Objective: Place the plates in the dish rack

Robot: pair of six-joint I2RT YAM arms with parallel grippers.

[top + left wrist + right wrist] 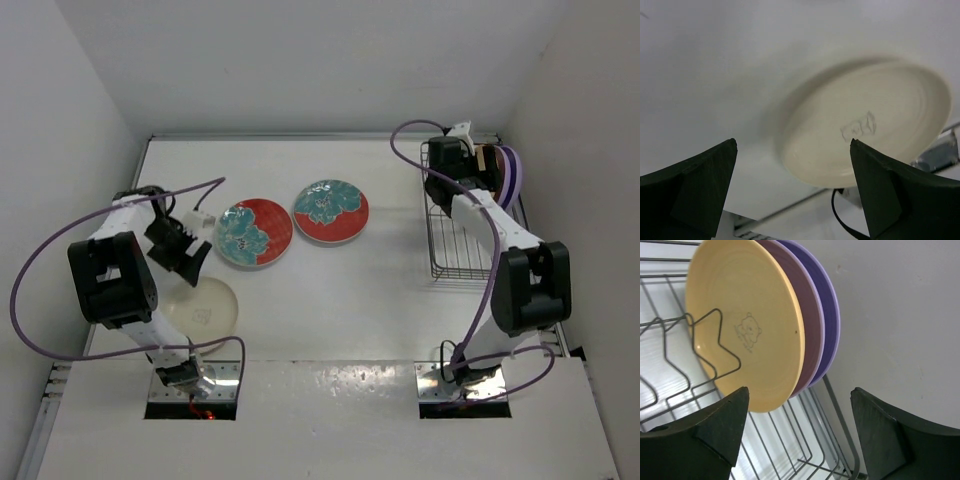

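Observation:
The opposite side of the plate's rim should stay free for my right gripper, so my left gripper should next grab the cream plate by one side of its rim [174, 291] [786, 149].
A cream plate [200, 309] lies flat on the table at the near left and fills the left wrist view [865, 130]. My left gripper [191, 264] [793, 145] hovers open and empty just beyond its far edge. Two red plates with teal flowers [254, 233] [331, 211] lie flat at the table's middle. The wire dish rack [463, 250] [790, 440] stands at the right. A yellow-orange plate [740, 320], a mauve plate and a purple plate [829, 305] [512, 170] stand upright at its far end. My right gripper [466, 165] [800, 390] is open and empty beside them.
White walls close in the table on the left, back and right; the rack stands close to the right wall [900, 315]. The rack's near dividers [670, 355] hold nothing. Purple cables [60, 250] loop off both arms.

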